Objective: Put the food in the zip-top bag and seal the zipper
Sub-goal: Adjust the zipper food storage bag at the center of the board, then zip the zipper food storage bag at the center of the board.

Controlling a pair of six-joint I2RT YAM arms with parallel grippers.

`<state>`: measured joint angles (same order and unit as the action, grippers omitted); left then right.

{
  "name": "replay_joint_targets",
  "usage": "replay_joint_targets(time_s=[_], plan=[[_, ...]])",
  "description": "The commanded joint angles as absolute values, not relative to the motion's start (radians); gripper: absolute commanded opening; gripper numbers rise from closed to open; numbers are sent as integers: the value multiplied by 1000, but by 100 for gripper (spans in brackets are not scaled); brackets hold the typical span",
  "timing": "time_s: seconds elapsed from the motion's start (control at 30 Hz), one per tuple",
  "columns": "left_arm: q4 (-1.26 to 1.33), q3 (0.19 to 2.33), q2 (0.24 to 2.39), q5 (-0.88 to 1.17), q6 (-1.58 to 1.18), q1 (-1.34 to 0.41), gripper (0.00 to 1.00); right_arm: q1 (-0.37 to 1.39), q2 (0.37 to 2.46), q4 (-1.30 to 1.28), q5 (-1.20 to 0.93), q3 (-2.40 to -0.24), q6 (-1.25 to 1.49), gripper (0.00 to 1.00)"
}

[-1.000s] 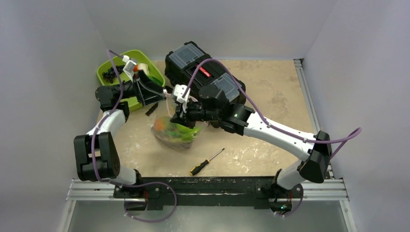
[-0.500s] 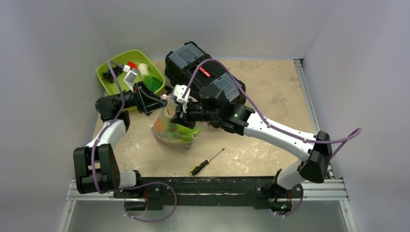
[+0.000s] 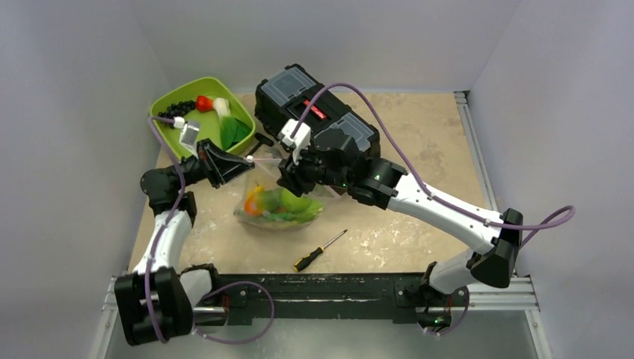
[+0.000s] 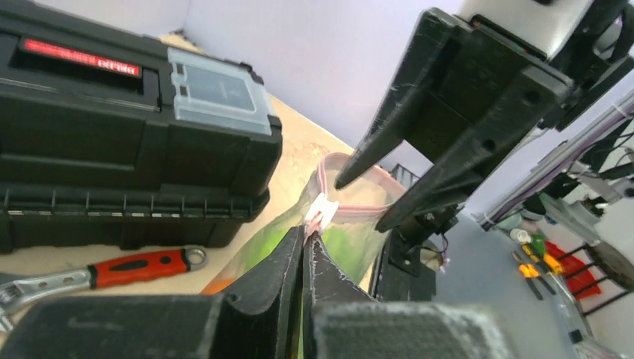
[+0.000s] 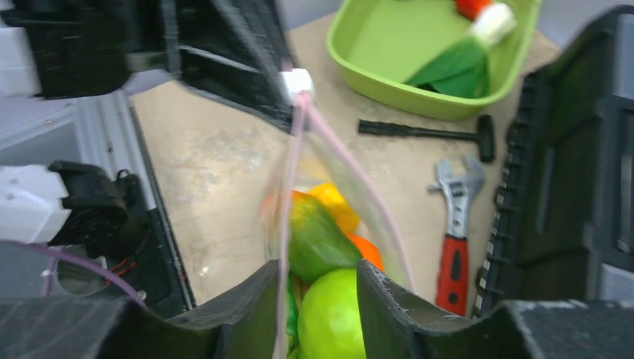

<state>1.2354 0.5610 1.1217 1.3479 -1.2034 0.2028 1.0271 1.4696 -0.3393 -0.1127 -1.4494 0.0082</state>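
Next, my right gripper grabs the white slider (image 5: 298, 84), to pull it along and seal the bag. Its fingers then straddle the pink zipper (image 5: 293, 172).
The clear zip-top bag (image 3: 262, 196) hangs between my two grippers with its bottom resting on the table. The food (image 3: 278, 203) lies inside it: a green apple (image 5: 329, 318), an orange and green pieces. My left gripper (image 4: 305, 238) is shut on the bag's mouth end, just below the white slider (image 4: 323, 209) of the pink zipper (image 5: 293, 172). Further along, my right gripper (image 5: 318, 288) is open. Its jaws straddle the bag's mouth, and the zipper strip runs down between them.
A lime-green tray (image 3: 179, 138) at the back left holds a leek, a red piece and black beads. Behind the bag stands a black toolbox (image 3: 293, 93). A red-handled wrench (image 5: 453, 250) and a black tool (image 5: 426, 131) lie beside it. A screwdriver (image 3: 320, 250) lies near the front.
My left gripper came toward the front, still shut on the bag's mouth end. My right gripper opened and let go of the bag, which now stretches wider between the two.
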Motion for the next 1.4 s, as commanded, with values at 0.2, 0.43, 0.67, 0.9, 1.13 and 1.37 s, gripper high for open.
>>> replay_joint_targets(time_s=[0.2,0.43,0.67,0.9,1.13,1.37], plan=[[2,744,773,1142,-298,144,0,1028,1410,-468,-20,-1586,28,67],[-102,753,752,1177,-214,110,0,1022,1482,-326,-303,-1676,-133,72],[-162,764,742,1167,-165,90,0,1002,1572,-369,-588,-1757,-342,57],[-147,757,715,1161,-165,79,0,951,1627,-438,-700,-1808,-402,52],[-110,746,690,1168,-185,77,0,927,1662,-414,-718,-1796,-370,42],[-93,740,667,1170,-192,75,0,927,1697,-403,-703,-1807,-353,36]])
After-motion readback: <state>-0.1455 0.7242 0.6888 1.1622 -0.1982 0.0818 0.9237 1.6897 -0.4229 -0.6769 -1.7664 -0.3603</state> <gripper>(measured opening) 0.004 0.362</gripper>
